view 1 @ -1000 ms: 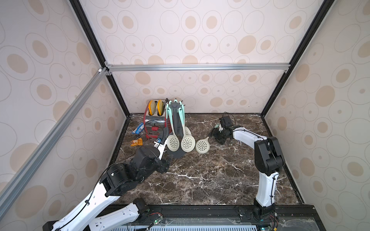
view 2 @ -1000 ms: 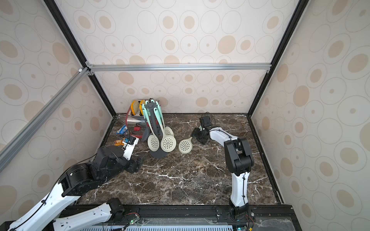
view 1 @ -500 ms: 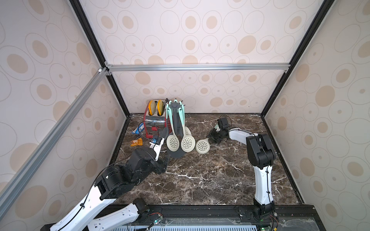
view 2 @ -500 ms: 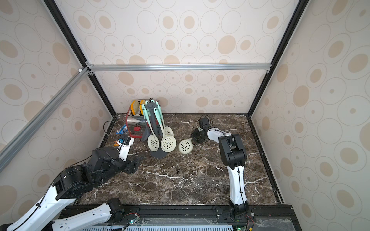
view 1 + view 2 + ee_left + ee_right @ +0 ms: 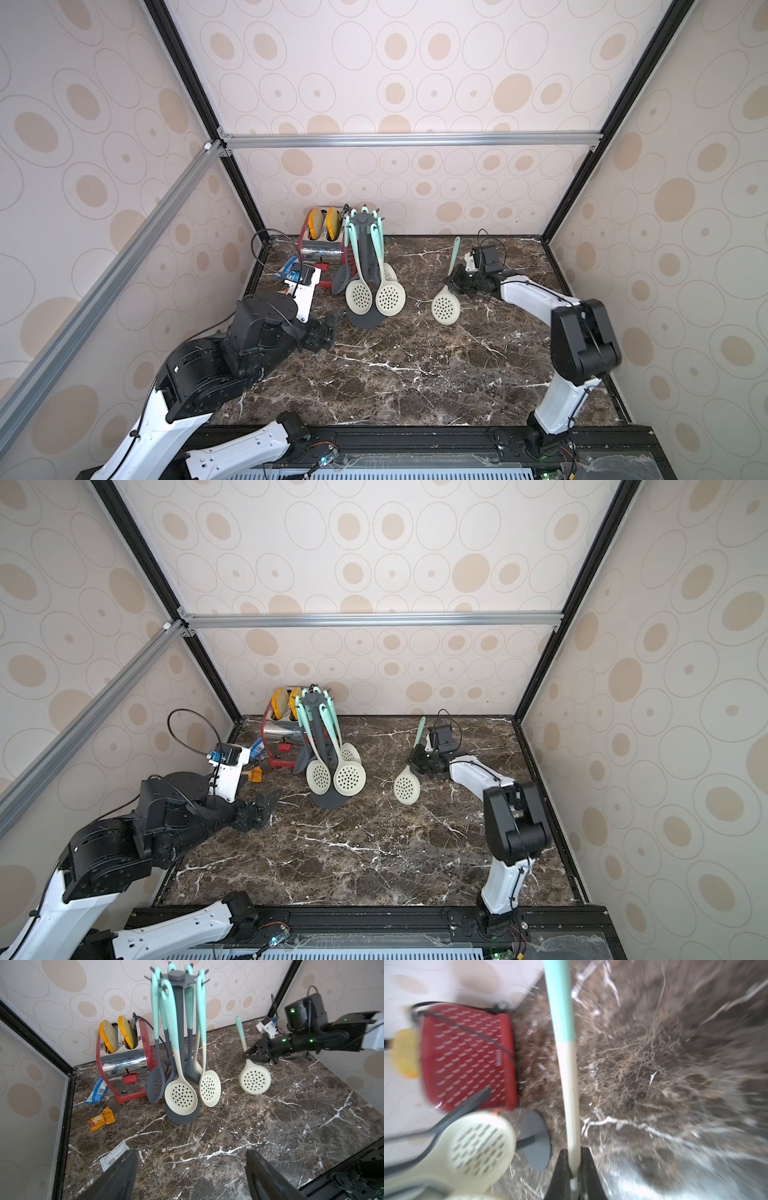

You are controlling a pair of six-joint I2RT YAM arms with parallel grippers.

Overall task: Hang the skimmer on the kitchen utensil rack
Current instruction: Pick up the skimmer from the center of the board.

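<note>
I should grab the skimmer's teal handle with my left gripper, so its cream neck stays free for my right gripper to hang it.
The skimmer (image 5: 445, 307) (image 5: 407, 787) has a cream perforated head and a teal handle. My right gripper (image 5: 455, 280) (image 5: 417, 758) (image 5: 248, 1056) (image 5: 574, 1152) is shut on its cream neck, just above the head. The handle (image 5: 560, 1001) points up and the head (image 5: 254, 1079) hangs low by the marble. The kitchen utensil rack (image 5: 364, 245) (image 5: 316, 712) (image 5: 180, 1022) is a dark grey pole with a hook crown, standing to the skimmer's left. My left gripper (image 5: 330, 330) (image 5: 266, 808) (image 5: 191, 1153) is open and holds nothing, in front of the rack's base.
Several skimmers (image 5: 390, 297) (image 5: 180, 1097) hang on the rack. A red toaster (image 5: 322, 249) (image 5: 122, 1064) with bread stands behind it in the back left corner. Blue (image 5: 97, 1091), orange (image 5: 101, 1120) and white (image 5: 115, 1154) wrappers lie near the left wall.
My right gripper has shut on the skimmer's neck and tipped its handle upward, and the head has shifted a little right. My left gripper has opened wider.
</note>
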